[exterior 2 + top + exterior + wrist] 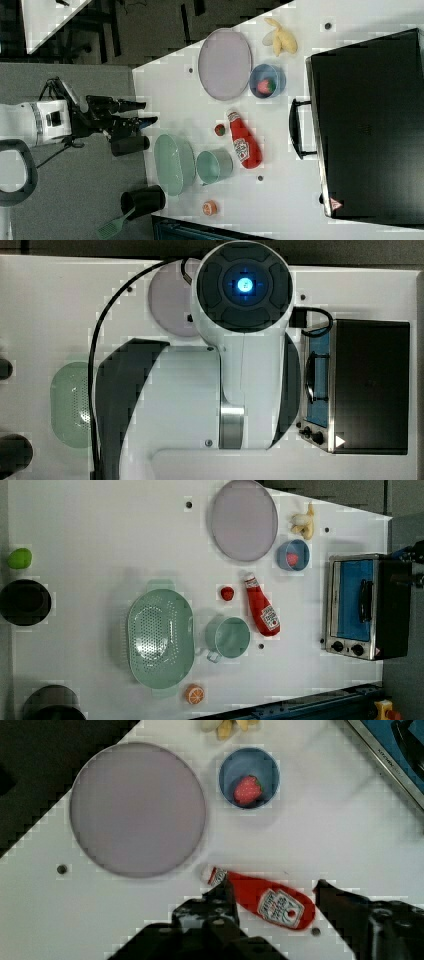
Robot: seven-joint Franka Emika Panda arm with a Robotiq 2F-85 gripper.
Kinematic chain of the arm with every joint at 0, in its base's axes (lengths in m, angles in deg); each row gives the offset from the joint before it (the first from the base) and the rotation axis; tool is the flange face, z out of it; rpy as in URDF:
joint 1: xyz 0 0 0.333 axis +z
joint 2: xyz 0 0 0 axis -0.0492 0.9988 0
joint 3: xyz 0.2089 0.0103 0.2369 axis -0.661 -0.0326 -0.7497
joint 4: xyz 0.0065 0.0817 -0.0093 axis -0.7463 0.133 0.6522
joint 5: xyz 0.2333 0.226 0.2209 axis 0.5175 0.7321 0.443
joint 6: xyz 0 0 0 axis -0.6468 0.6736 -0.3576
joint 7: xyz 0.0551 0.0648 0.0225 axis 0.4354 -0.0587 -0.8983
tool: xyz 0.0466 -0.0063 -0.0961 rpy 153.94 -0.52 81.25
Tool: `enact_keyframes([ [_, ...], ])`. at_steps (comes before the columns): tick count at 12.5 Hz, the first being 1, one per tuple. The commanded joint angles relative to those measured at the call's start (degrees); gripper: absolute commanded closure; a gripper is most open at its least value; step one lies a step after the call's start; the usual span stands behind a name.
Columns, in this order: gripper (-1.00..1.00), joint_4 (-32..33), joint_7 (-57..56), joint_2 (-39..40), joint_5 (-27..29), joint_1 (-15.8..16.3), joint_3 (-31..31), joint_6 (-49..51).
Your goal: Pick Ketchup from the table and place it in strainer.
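My gripper should next take hold of the ketchup by its body at the label [266,617], so that I can place it in the strainer [160,637].
The Ketchup [262,611] is a red squeeze bottle with a white cap and label. It lies flat on the white table beside the green cup [227,636]; it is also seen as the Ketchup [245,145] and the Ketchup [270,900]. The strainer [160,637], a pale green oval basket, sits on the cup's other side, also seen as the strainer [173,164] and the strainer [70,405]. My gripper [274,886] is open and holds nothing. In the wrist view the bottle shows between its dark fingers. The right view shows the gripper [142,113] well clear of the table surface.
A grey-lilac plate [243,520], a blue bowl [293,555] with a red fruit, a banana [303,522], a small strawberry [227,593] near the bottle's cap and an orange half [194,694] lie around. A toaster oven [360,605] stands beyond the bottle. Black cups [24,601] stand at the table's edge.
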Motion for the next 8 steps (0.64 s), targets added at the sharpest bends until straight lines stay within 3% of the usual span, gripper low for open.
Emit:
enact_keyframes([
  [1, -0.59, 5.42, 2.71, -8.27, 2.33, -5.87, -3.04, 7.36],
  [3, -1.00, 7.84, 2.19, -8.07, 2.33, -5.66, -3.18, 6.84],
  [8, -1.00, 17.09, -10.34, -6.95, 2.33, -4.97, -5.08, 0.69],
])
